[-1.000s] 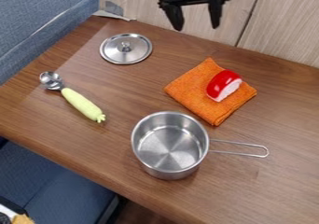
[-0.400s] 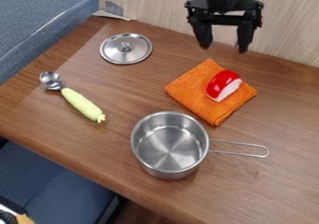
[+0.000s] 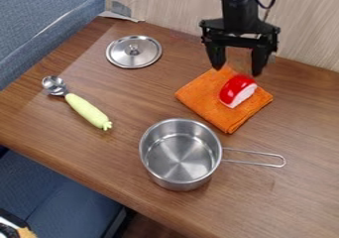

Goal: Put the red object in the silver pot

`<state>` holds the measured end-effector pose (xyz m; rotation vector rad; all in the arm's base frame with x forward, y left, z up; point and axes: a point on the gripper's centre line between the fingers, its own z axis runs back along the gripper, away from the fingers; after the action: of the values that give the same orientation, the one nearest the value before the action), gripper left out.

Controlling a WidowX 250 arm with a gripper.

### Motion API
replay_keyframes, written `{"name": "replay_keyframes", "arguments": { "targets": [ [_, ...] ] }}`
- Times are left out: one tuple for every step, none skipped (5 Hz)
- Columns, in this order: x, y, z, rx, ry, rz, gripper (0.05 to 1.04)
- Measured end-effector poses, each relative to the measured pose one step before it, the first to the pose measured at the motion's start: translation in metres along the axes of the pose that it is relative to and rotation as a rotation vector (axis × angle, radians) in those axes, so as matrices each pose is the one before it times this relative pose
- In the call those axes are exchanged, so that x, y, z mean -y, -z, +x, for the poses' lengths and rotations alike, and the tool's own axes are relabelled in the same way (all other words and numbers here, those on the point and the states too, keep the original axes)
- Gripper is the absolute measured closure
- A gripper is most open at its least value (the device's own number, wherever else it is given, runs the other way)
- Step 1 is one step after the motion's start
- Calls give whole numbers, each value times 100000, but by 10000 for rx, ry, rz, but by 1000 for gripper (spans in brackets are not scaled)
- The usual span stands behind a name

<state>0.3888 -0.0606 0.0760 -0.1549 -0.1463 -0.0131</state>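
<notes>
The red object has a rounded red body, and my gripper will grip it there next, and then I will put it in the silver pot (image 3: 180, 153).
My gripper (image 3: 236, 71) hangs open above the back edge of the orange cloth, its two fingers spread apart with nothing between them. Just in front of and below it, the red object (image 3: 237, 90), with a white underside, lies on the cloth. The silver pot (image 3: 180, 153) stands upright, nearer the table's front edge, with its inside bare and its wire handle pointing right.
An orange folded cloth (image 3: 205, 95) lies behind the pot. A silver lid (image 3: 134, 51) is at the back left, and a scoop with a pale green handle (image 3: 88, 111) lies at the left. A wood-grain panel (image 3: 175, 9) rises behind the wooden table (image 3: 139, 103).
The gripper has moved right and then down, from the back panel to over the cloth, staying open. The red object, cloth and pot have not moved.
</notes>
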Motion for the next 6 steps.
{"name": "replay_keyframes", "arguments": {
  "targets": [
    [166, 1391, -420, -366, 119, 69, 83],
    [-221, 1099, -332, -280, -57, 381, 83],
    [-122, 1280, -63, -272, -15, 170, 117],
    [160, -267, 510, 124, 162, 123, 389],
    [575, 13, -272, -73, 242, 445, 495],
    [273, 264, -192, -33, 105, 0, 495]
  ]
}}
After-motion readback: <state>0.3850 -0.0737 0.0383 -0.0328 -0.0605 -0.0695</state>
